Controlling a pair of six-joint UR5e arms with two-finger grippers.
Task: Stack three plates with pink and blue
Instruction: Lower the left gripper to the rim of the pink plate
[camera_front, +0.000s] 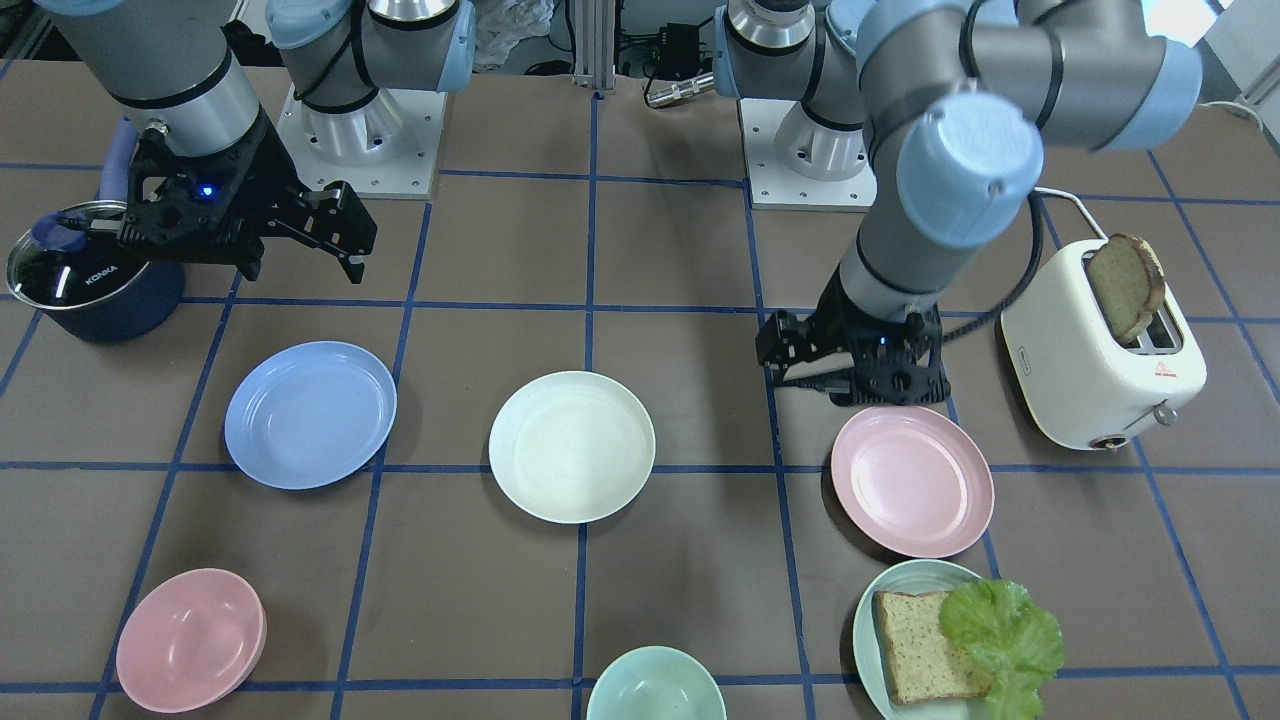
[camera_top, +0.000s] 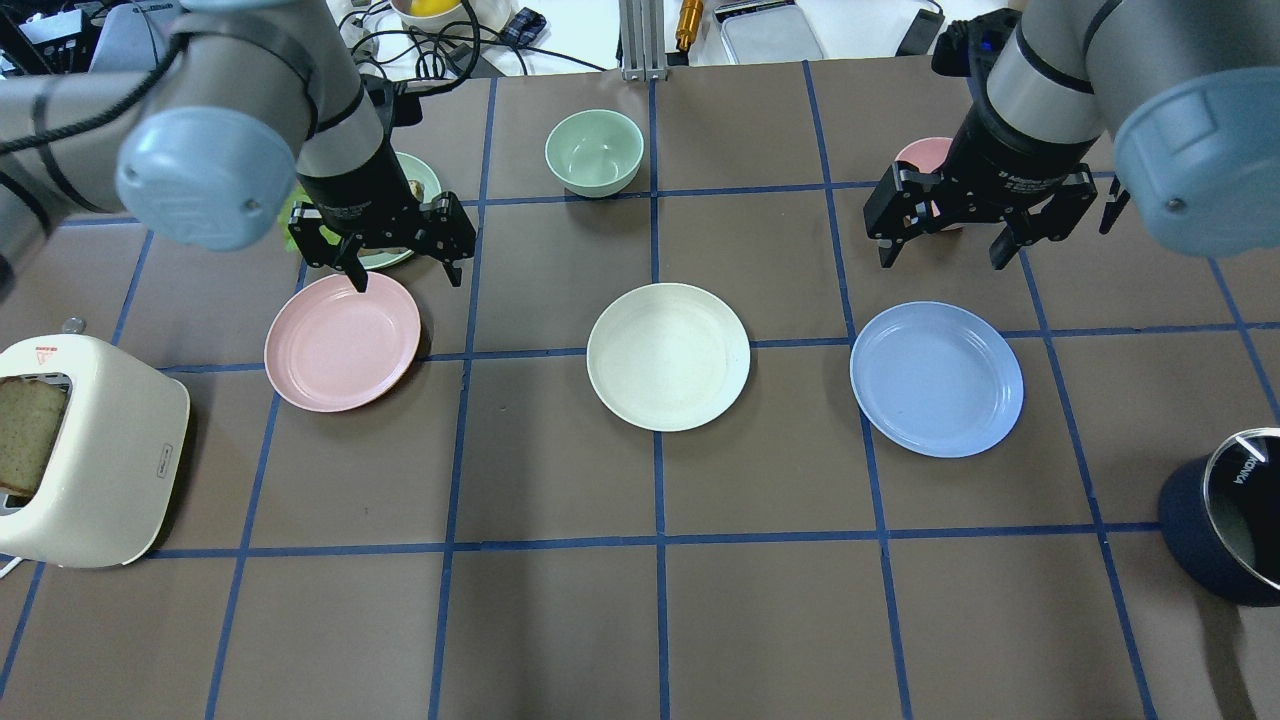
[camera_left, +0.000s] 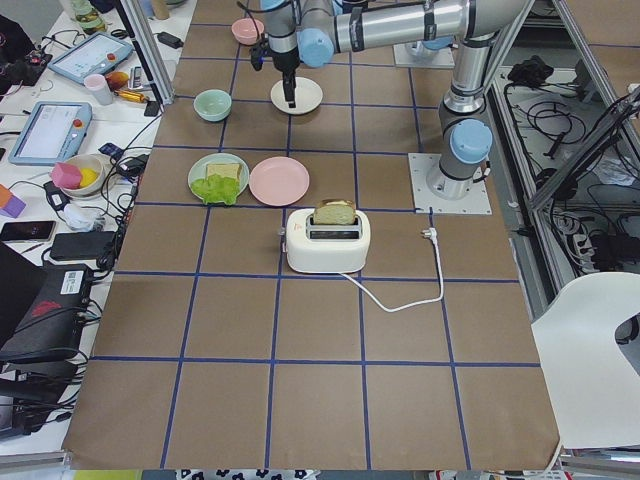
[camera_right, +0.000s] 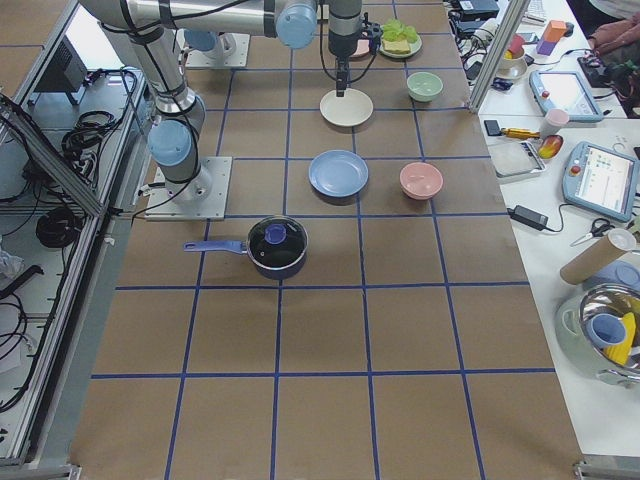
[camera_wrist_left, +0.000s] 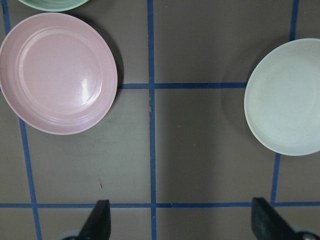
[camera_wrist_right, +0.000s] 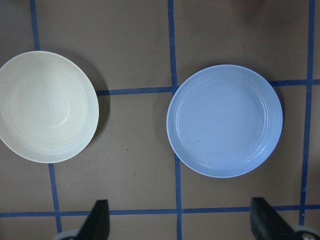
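The pink plate needs to be stacked onto the cream-white plate (camera_front: 571, 446). My left gripper will grab the pink plate by its outer rim (camera_front: 836, 473) next.
Three equal plates lie apart in a row on the brown table. The pink plate (camera_front: 912, 480) (camera_top: 342, 341) (camera_wrist_left: 58, 72) is on my left. The cream-white plate (camera_front: 571, 446) (camera_top: 667, 356) (camera_wrist_left: 287, 97) (camera_wrist_right: 46, 106) is in the middle. The light blue plate (camera_front: 310, 414) (camera_top: 936, 378) (camera_wrist_right: 224, 120) is on my right. My left gripper (camera_top: 405, 270) (camera_front: 855, 385) (camera_wrist_left: 182, 222) is open and empty, hovering high above the table just right of the pink plate. My right gripper (camera_top: 943, 255) (camera_front: 300, 255) (camera_wrist_right: 182, 222) is open and empty, high above the table near the blue plate.
A white toaster (camera_front: 1100, 350) (camera_top: 80, 450) with bread stands at my far left. A pale green plate (camera_front: 870, 640) holds bread and lettuce beyond the pink plate. A pink bowl (camera_front: 190, 640), a green bowl (camera_top: 594, 152) and a dark lidded pot (camera_front: 90, 270) (camera_top: 1225, 520) stand around.
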